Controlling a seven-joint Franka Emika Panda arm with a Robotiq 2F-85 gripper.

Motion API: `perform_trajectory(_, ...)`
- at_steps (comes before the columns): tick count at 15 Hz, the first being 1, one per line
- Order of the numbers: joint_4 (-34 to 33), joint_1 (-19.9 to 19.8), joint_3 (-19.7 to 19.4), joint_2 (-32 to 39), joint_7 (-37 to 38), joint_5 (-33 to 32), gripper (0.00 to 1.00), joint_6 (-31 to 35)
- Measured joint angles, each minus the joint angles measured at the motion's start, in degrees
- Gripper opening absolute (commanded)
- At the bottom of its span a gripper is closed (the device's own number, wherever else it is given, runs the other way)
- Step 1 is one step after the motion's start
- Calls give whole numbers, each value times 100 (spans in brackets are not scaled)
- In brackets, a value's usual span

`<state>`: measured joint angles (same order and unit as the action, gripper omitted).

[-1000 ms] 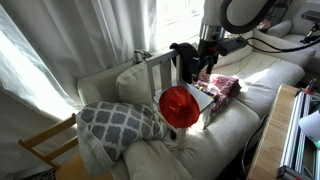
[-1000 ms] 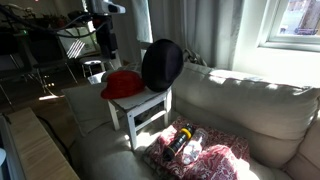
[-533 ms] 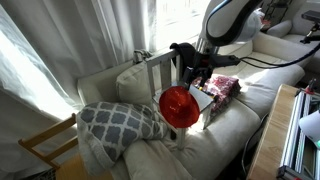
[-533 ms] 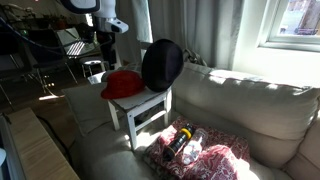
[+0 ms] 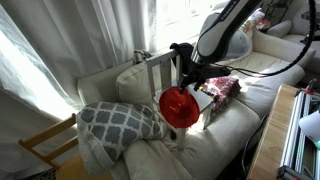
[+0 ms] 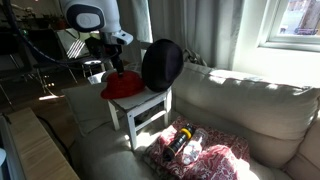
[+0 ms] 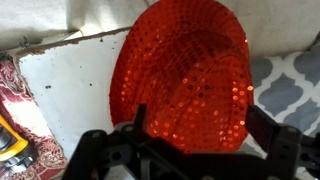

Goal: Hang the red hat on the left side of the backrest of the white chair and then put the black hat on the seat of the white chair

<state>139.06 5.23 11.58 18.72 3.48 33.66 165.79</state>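
Observation:
The red hat (image 6: pixel 122 85) needs to be pinched at its top by my gripper next, so that its brim and bottom opening stay free to hang over the backrest.
The red hat (image 6: pixel 122 85) lies on the seat of the white chair (image 6: pixel 150 104), which stands on the sofa; it shows as a red disc in an exterior view (image 5: pixel 180 106). The black hat (image 6: pixel 162 65) hangs against the backrest (image 5: pixel 155 70). My gripper (image 6: pixel 112 68) is open and hovers just above the red hat. In the wrist view the sequined red hat (image 7: pixel 185 65) fills the middle, my open fingers (image 7: pixel 200 125) straddle its near edge, and the white seat (image 7: pixel 70 90) shows beside it.
A grey patterned pillow (image 5: pixel 120 122) lies beside the chair. A red-patterned folded cloth (image 6: pixel 200 150) with small items lies on the sofa cushion. A tan wooden chair (image 5: pixel 45 145) stands by the curtain.
My arm has come down and closer to the red hat. Both hats and the chair have not moved.

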Motion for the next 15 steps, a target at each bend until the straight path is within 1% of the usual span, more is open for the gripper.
perform_trajectory(3, -18, -6, -5, 243, 26, -69, 49, 406)
perform_trajectory(5, -19, -28, -11, 371, 67, -134, 35, 590)
perform_trajectory(6, -20, -42, -10, 424, 91, -167, 27, 659)
perform_trajectory(9, -37, -60, -2, 521, 228, -279, 5, 772)
perform_trajectory(10, -45, -60, 1, 529, 312, -320, 1, 773)
perform_trajectory(11, -52, -59, 8, 528, 409, -362, 0, 773)
perform_trajectory(15, -80, 98, -13, 433, 955, -596, 1, 741)
